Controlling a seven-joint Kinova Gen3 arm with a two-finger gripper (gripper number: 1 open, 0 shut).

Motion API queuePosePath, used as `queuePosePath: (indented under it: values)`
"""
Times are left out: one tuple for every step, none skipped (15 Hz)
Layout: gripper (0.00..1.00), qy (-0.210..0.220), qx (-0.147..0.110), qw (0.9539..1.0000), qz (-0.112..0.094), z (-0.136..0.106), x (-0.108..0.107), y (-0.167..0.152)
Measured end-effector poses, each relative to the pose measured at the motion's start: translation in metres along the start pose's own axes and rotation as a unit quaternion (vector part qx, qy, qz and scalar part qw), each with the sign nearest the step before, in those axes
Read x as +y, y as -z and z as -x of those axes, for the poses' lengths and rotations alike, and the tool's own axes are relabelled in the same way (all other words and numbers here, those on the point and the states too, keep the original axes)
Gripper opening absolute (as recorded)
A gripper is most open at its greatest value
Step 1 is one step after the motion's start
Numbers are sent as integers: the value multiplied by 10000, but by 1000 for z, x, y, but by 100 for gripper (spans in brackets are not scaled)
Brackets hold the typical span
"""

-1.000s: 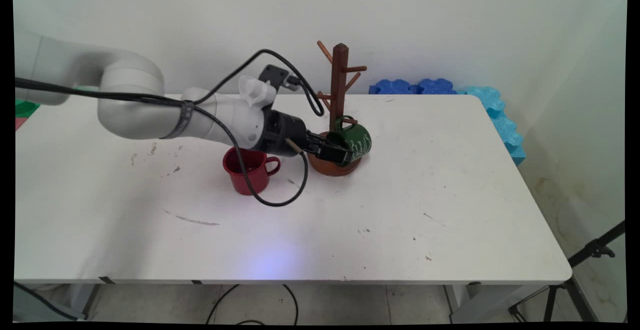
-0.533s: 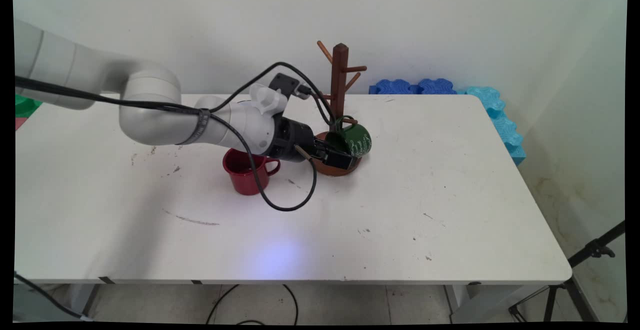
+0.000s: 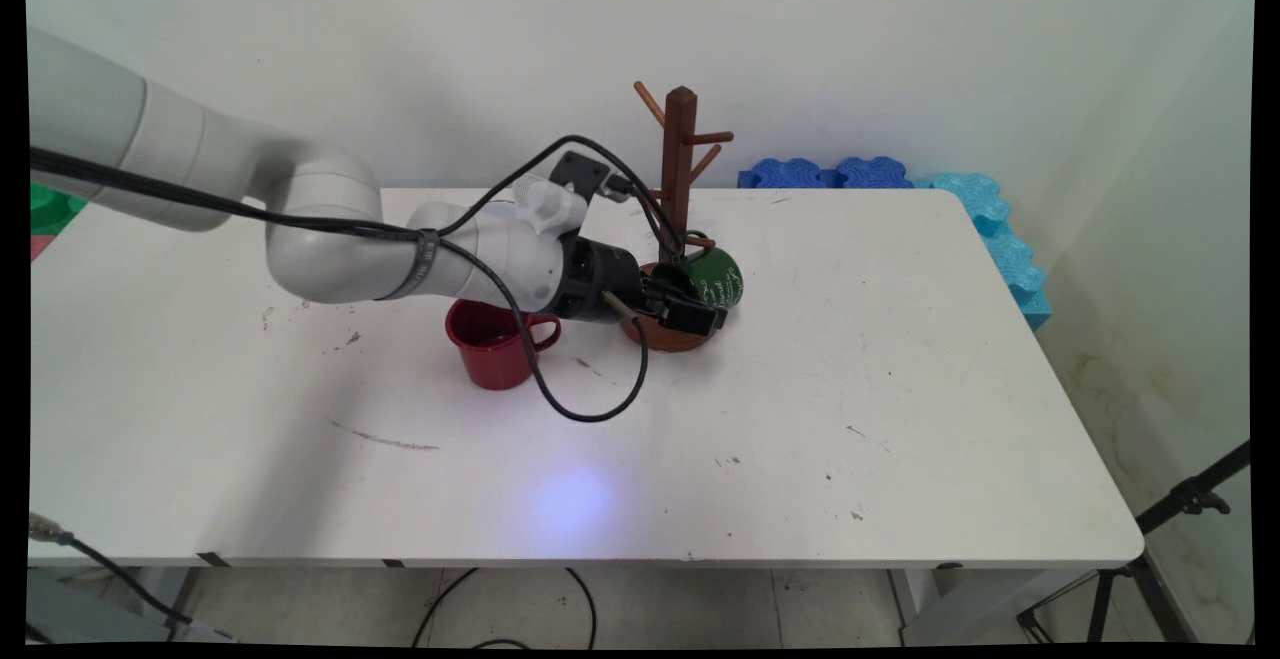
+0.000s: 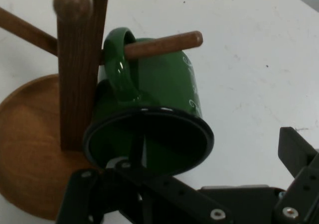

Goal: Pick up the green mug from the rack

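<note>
My gripper grabs the dark green mug by its rim next, leaving the dark green mug's handle (image 3: 699,243) free to slide off the peg.
A dark green mug (image 3: 718,279) with white lettering hangs tilted by its handle on the lowest peg (image 4: 164,44) of a brown wooden mug tree (image 3: 679,159). Its mouth (image 4: 149,144) faces my hand, above the tree's round base (image 4: 30,149). My gripper (image 3: 690,314) is low at the mug's rim, in front of the base. In the hand view the gripper (image 4: 209,154) stands open: one finger (image 4: 296,152) is well clear to the right of the mug, and the other is by the rim. A red mug (image 3: 495,344) stands upright on the table just left of my wrist.
Blue foam pieces (image 3: 860,172) lie along the table's back right edge, with lighter ones (image 3: 1000,229) down the right side. A black tripod (image 3: 1180,509) stands on the floor at lower right. A black cable loops from my arm down above the table and back up to the gripper.
The arm has reached further right and slightly lower. The green mug has barely moved on the peg, and the fingers are still open.
</note>
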Motion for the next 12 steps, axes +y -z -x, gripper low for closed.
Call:
queuePosePath:
  values:
    - [100,10,28,10000,9,1,-1,-2]
    - [100,16,55,10000,16,2,-1,-4]
    - [100,26,78,10000,18,3,-2,-7]
    - [100,42,104,9999,23,5,-4,-10]
    - [100,54,120,9999,29,5,-5,-13]
    - [100,64,131,9999,32,6,-5,-15]
    - [100,80,147,9999,43,7,-6,-18]
    - [100,99,166,9998,59,7,-6,-21]
    - [100,118,186,9997,74,8,-6,-25]
    - [100,142,211,9996,94,8,-7,-28]
    - [100,166,236,9995,115,8,-6,-32]
    - [100,189,259,9994,134,8,-6,-35]
